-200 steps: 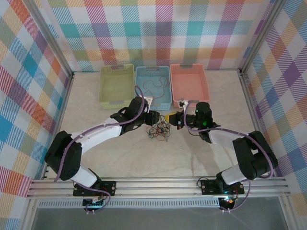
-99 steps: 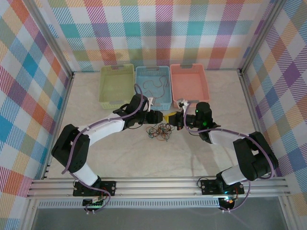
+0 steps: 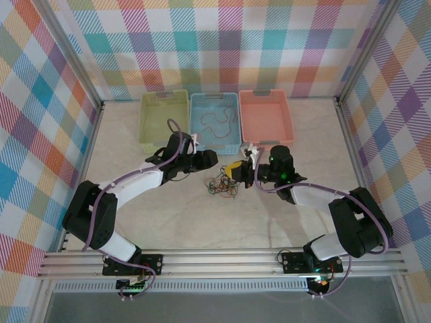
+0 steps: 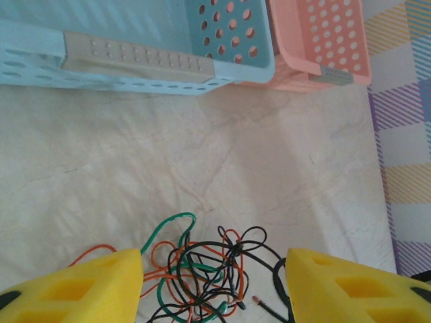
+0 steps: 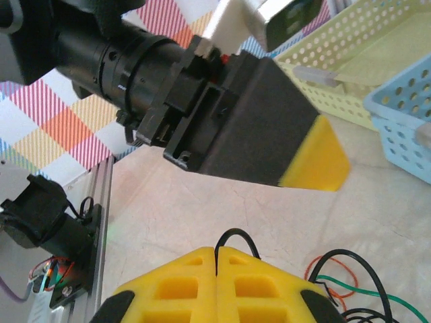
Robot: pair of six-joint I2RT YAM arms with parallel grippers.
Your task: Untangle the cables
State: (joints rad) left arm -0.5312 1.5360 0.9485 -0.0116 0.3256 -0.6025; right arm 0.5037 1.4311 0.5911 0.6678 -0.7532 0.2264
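Observation:
The black cable needs to come out of the tangle, so my left gripper should next grab it near its loose end.
The cables (image 3: pixel 223 185) lie as a small tangle of black, orange and green wires on the table in front of the blue basket (image 3: pixel 232 145). In the left wrist view the cables (image 4: pixel 202 266) sit on the table between and beyond my left gripper's (image 4: pixel 212 286) yellow fingers, which stand wide apart and hold nothing. From above, the left gripper (image 3: pixel 210 159) hovers just left of the tangle. My right gripper (image 5: pixel 216 250) is shut, and a black cable loop (image 5: pixel 237 237) sticks out from between its pads. The right gripper (image 3: pixel 236 171) is at the tangle's right edge.
Three baskets stand in a row at the back: green (image 3: pixel 163 120), blue and pink (image 3: pixel 266 116). One loose red wire (image 3: pixel 217 122) lies inside the blue basket. The left gripper's finger (image 5: pixel 313 161) is just to the left of the right gripper.
The left gripper has opened wider and drawn back a little to the left. The right gripper, still shut, has shifted slightly left toward the tangle.

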